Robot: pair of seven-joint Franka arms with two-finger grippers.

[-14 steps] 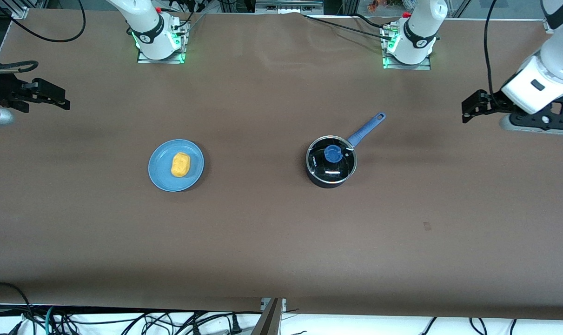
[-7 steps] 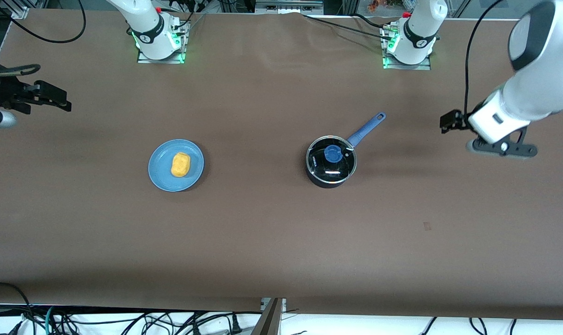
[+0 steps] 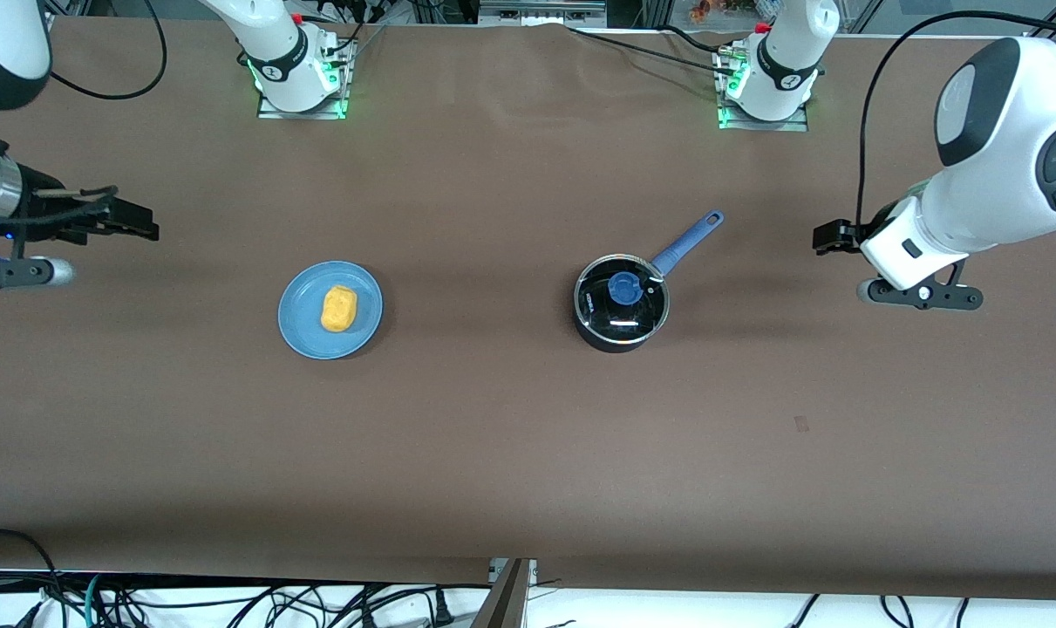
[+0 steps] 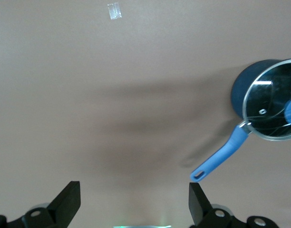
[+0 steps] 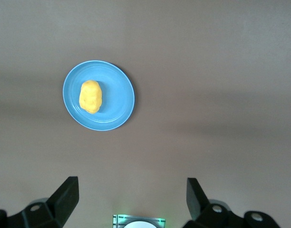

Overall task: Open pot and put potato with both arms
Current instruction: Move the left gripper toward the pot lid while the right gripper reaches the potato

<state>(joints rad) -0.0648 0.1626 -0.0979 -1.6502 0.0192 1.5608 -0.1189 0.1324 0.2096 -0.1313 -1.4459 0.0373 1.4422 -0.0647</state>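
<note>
The glass lid's blue knob (image 3: 623,288) is the part my left gripper should grab next, to open the pot (image 3: 613,342) for the potato.
The black pot (image 3: 613,342) stands mid-table with its glass lid (image 3: 643,316) on; the lid's blue knob (image 3: 623,288) is up, and the blue handle (image 3: 689,242) points toward the left arm's base. The potato (image 3: 338,309) lies on a light-blue plate (image 3: 301,324) toward the right arm's end. My left gripper (image 3: 828,237) is open and empty over bare table at the left arm's end, apart from the pot (image 4: 250,80) and its handle (image 4: 219,157). My right gripper (image 3: 137,223) is open and empty over bare table at the right arm's end, apart from the potato (image 5: 91,96) and plate (image 5: 119,102).
The arm bases (image 3: 301,80) (image 3: 767,85) stand along the table's edge farthest from the front camera. A small tape mark (image 3: 801,424) lies on the brown table nearer the front camera than the pot, and shows in the left wrist view (image 4: 114,10). Cables hang below the near edge.
The left arm has swung in, carrying its gripper closer to the pot. The right gripper has moved closer to the plate. Pot, lid, potato and plate have not moved.
</note>
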